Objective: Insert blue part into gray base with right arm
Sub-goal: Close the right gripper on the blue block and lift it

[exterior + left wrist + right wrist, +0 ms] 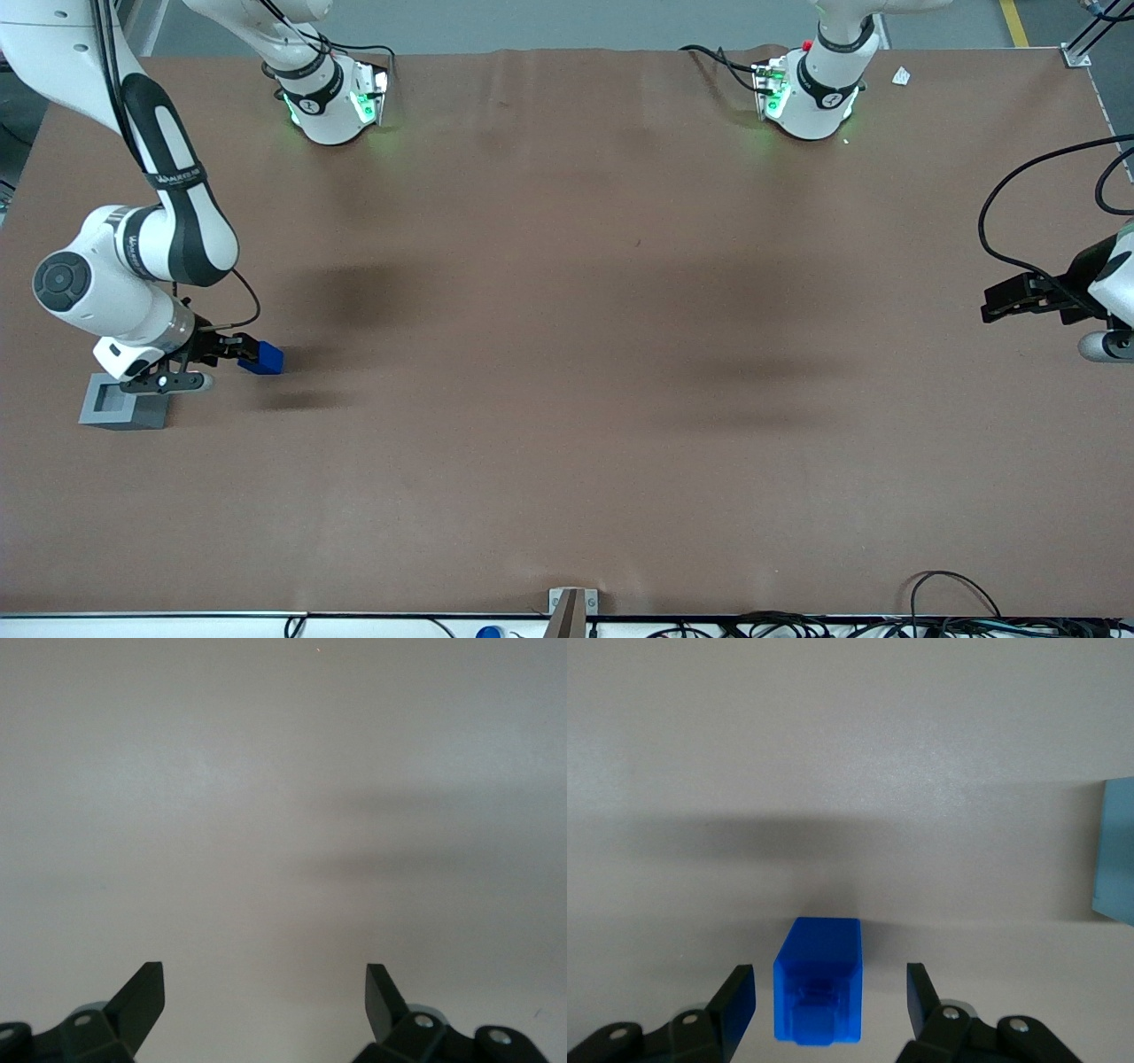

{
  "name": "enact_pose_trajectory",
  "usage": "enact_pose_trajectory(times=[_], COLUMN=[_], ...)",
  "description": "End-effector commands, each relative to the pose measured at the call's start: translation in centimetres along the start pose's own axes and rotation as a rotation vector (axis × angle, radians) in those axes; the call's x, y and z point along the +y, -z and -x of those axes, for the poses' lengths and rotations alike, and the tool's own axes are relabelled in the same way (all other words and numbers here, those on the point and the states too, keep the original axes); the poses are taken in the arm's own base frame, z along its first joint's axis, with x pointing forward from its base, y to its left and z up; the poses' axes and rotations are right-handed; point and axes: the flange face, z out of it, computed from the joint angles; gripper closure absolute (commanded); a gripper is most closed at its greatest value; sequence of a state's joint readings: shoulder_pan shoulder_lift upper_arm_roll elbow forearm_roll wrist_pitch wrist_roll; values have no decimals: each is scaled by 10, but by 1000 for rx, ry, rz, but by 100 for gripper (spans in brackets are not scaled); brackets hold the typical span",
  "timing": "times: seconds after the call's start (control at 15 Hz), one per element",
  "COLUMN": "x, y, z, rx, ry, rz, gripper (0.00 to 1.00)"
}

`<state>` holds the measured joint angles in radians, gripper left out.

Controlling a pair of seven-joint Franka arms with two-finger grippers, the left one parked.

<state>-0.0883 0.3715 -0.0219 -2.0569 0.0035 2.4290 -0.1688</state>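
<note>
My right gripper will next grab the blue part by its long sides, so that it can insert the blue part into the gray base.
The blue part (264,358) lies on the brown table toward the working arm's end. In the right wrist view the blue part (819,979) shows its stub face toward the camera. My right gripper (246,353) is low over the table and open. Its fingers stand either side of the blue part with a gap on each side, as the wrist view shows (830,985). The gray base (124,403) sits on the table beside the gripper, nearer the front camera, recess up. One edge of the base (1116,850) shows in the wrist view.
The brown table (567,354) stretches wide toward the parked arm's end. The arm bases (332,102) stand at the table's back edge. Cables (939,611) and a small bracket (571,607) lie along the front edge.
</note>
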Motion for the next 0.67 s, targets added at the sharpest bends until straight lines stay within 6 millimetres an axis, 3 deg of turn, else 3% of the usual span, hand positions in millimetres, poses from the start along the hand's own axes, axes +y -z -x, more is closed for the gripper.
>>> enact_pose_trajectory(times=[0.0, 0.6], x=[2, 0], y=[-11, -29], z=[0, 7], rx=[-5, -49], ry=[16, 29], rz=[-1, -10], gripper=[24, 29])
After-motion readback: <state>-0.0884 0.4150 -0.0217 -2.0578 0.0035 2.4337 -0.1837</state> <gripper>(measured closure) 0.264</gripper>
